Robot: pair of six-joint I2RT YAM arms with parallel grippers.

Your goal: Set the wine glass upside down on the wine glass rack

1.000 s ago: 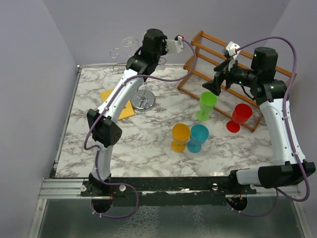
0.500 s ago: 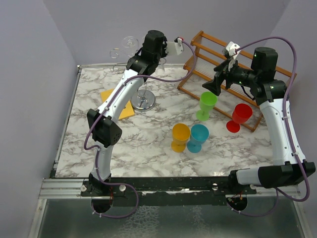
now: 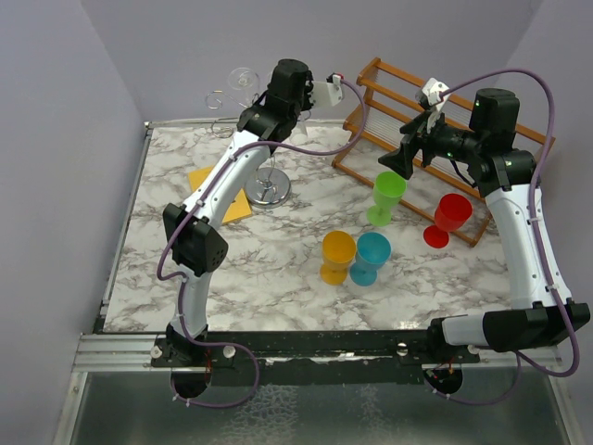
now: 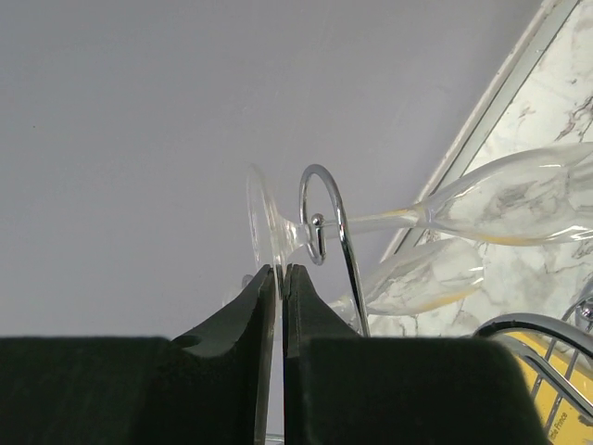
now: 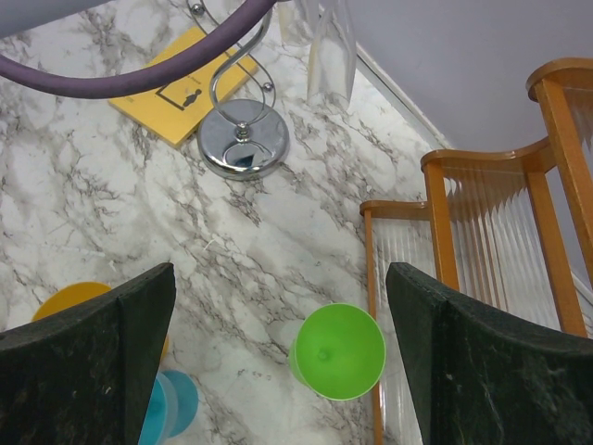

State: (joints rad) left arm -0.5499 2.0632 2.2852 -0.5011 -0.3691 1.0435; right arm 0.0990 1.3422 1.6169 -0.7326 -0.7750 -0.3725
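My left gripper opens now, since the glass's stem lies through the loop below its wider foot, so the glass would remain hanging.
The clear wine glass (image 4: 519, 197) hangs in a curled arm (image 4: 324, 199) of the chrome wine glass rack, with its stem through the loop and its bowl pointing away from the foot. My left gripper (image 4: 281, 271) is shut on the rim of the glass's round foot (image 4: 262, 232). A second clear glass (image 4: 422, 278) hangs just beneath. From above, the left gripper (image 3: 263, 89) sits high over the rack's disc base (image 3: 268, 188). The right gripper (image 5: 280, 278) is open and holds nothing, hovering above the green goblet (image 5: 339, 350).
A brown wooden slatted rack (image 3: 435, 130) stands at the back right, with a red goblet (image 3: 450, 218) at its front edge. Orange (image 3: 336, 256) and blue (image 3: 372, 255) goblets stand mid-table. A yellow card (image 3: 225, 192) lies beside the chrome base.
The left wrist has shifted very slightly by the rack; its grip on the foot looks the same. The right arm has not moved.
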